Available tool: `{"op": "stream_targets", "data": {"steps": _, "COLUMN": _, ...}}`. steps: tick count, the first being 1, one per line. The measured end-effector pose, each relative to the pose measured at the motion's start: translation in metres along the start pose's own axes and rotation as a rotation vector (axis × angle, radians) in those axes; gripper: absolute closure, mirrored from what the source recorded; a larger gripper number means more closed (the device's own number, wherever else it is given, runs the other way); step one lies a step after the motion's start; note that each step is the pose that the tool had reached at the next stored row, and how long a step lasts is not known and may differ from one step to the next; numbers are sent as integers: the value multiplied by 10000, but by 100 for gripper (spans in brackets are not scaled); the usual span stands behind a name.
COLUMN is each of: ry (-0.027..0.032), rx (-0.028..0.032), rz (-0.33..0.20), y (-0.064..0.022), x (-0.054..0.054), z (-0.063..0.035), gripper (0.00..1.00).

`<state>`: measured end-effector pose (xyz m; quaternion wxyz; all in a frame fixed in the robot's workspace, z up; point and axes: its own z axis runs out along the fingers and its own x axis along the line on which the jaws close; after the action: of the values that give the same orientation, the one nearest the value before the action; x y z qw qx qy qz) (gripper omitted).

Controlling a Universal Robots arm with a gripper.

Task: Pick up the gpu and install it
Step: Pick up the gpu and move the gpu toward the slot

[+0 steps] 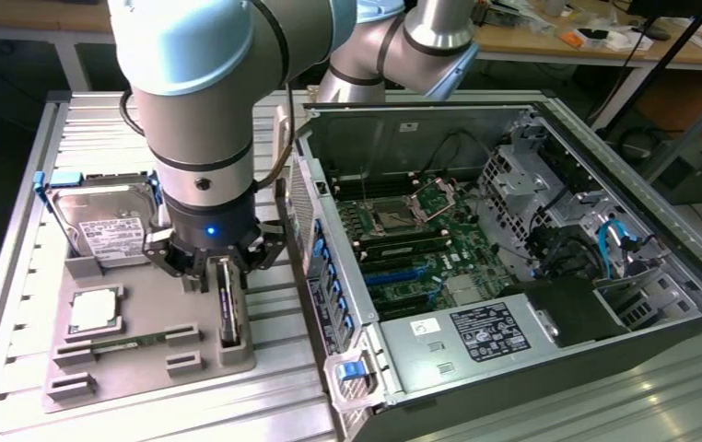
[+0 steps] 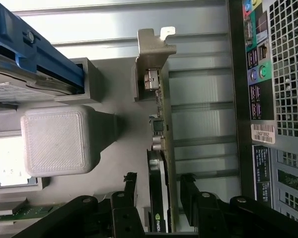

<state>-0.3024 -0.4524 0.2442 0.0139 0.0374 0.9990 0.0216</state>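
I can close, because my open fingers are beside both of its sides over the holder plate [image 2: 121,173]. Closing now would hold the GPU [image 2: 161,144].
The gpu [image 1: 229,311] stands on its edge in a slot of the grey holder plate [image 1: 142,373], beside the open computer case. In the wrist view the gpu [image 2: 161,144] appears edge-on, its silver bracket [image 2: 151,54] at the end away from the gripper. My gripper [image 1: 223,269] is lowered over the card. Its black fingers [image 2: 130,186] straddle the board, one on each side, with a narrow gap showing on both sides. The gripper [image 2: 159,182] is open and the card rests in its slot.
On the same plate lie a hard drive [image 1: 105,221] in a blue frame, a CPU [image 1: 93,308] and a RAM stick [image 1: 123,345]. The open case [image 1: 646,276] with its motherboard [image 1: 413,249] sits close on the exterior view's right; its rear panel [image 2: 278,74] is near the gripper.
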Motion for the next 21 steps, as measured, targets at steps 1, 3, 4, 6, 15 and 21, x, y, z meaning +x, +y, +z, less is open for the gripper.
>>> {"op": "stream_targets", "data": {"steps": 1, "ry": 1, "rx": 2, "rz": 0, "y": 0, "x": 0, "z": 1, "gripper": 52}}
{"op": "stream_targets", "data": {"steps": 3, "ry": 2, "rx": 3, "rz": 0, "y": 0, "x": 0, "z": 0, "gripper": 52}}
{"op": "stream_targets", "data": {"steps": 4, "ry": 1, "rx": 2, "rz": 0, "y": 0, "x": 0, "z": 1, "gripper": 52}}
{"op": "stream_targets", "data": {"steps": 6, "ry": 0, "rx": 1, "rz": 0, "y": 0, "x": 0, "z": 2, "gripper": 52}}
{"op": "stream_targets", "data": {"steps": 15, "ry": 0, "rx": 1, "rz": 0, "y": 0, "x": 0, "z": 2, "gripper": 73}}
{"op": "stream_targets", "data": {"steps": 21, "ry": -1, "rx": 1, "rz": 0, "y": 0, "x": 0, "z": 2, "gripper": 73}}
